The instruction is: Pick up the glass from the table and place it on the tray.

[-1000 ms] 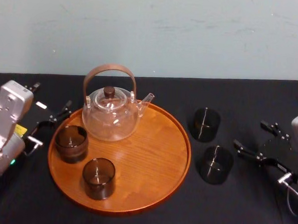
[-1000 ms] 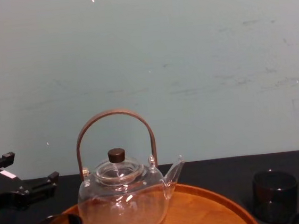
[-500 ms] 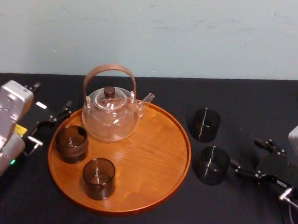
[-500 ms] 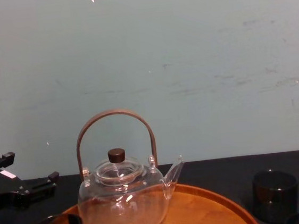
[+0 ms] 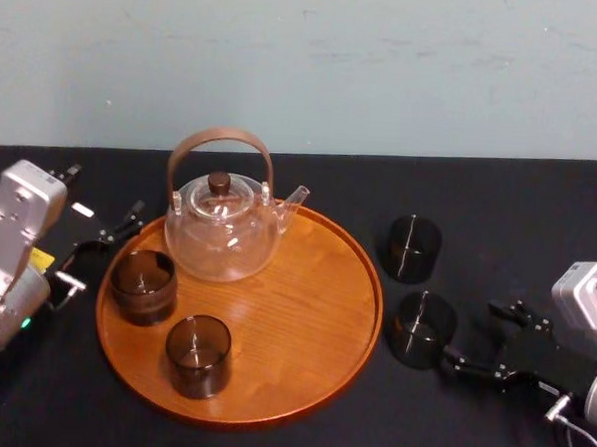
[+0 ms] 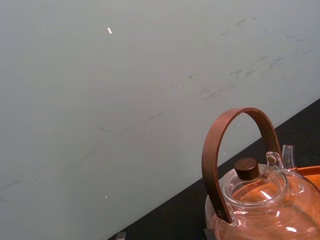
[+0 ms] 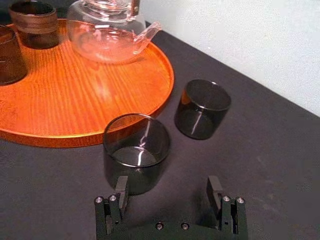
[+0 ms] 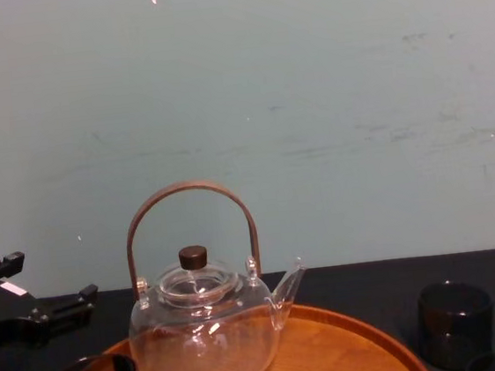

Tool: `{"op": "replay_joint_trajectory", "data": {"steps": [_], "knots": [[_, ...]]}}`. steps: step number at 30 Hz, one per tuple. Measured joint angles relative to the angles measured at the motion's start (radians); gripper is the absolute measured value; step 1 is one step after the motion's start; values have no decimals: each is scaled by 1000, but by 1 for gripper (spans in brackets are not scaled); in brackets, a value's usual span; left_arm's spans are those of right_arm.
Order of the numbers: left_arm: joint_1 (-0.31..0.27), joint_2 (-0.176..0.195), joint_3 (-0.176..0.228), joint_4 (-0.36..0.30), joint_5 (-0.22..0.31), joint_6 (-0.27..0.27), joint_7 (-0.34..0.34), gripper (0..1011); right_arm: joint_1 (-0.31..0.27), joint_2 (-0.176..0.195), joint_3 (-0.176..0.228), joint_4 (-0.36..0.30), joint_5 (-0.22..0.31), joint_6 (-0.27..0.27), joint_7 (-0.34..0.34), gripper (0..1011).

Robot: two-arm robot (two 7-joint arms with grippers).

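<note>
The right gripper grabs the near smoked glass beside the tray by its side [image 7: 131,175] next, to set that glass on the round tray [image 7: 85,95].
Two dark smoked glasses stand on the black table right of the tray [image 5: 304,314]: a near glass [image 5: 423,329] [image 7: 136,150] and a far glass [image 5: 411,248] [image 7: 202,108]. My right gripper [image 5: 471,335] [image 7: 167,189] is open and low at the near glass's right side. In the right wrist view the near glass stands just ahead of one finger [image 7: 120,189], off centre of the gap, and nothing is held. The round orange-brown tray [image 7: 75,100] carries a clear glass teapot [image 5: 223,230] and two dark glasses [image 5: 143,285] [image 5: 198,355]. My left gripper [image 5: 105,198] [image 8: 49,279] is parked open beside the tray's left rim.
The teapot's tall brown hoop handle [image 8: 187,196] [image 6: 235,120] rises over the tray's back. A pale wall runs close behind the black table. Open cloth lies in front of and to the right of the table glasses.
My right gripper has come in leftward and lower, from close by the near glass's back right to right against its right side. The left arm and the things on the tray have not moved.
</note>
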Motion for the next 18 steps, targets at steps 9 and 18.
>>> {"op": "replay_joint_trajectory", "data": {"steps": [9,18], "knots": [[0,0,0,0,0,0,0,1001,-15,-6,2,-21,-13,17,34,1002],[0,0,0,0,0,0,0,1001,-14,-33,4,-24,-17,29,70,1002]]}}
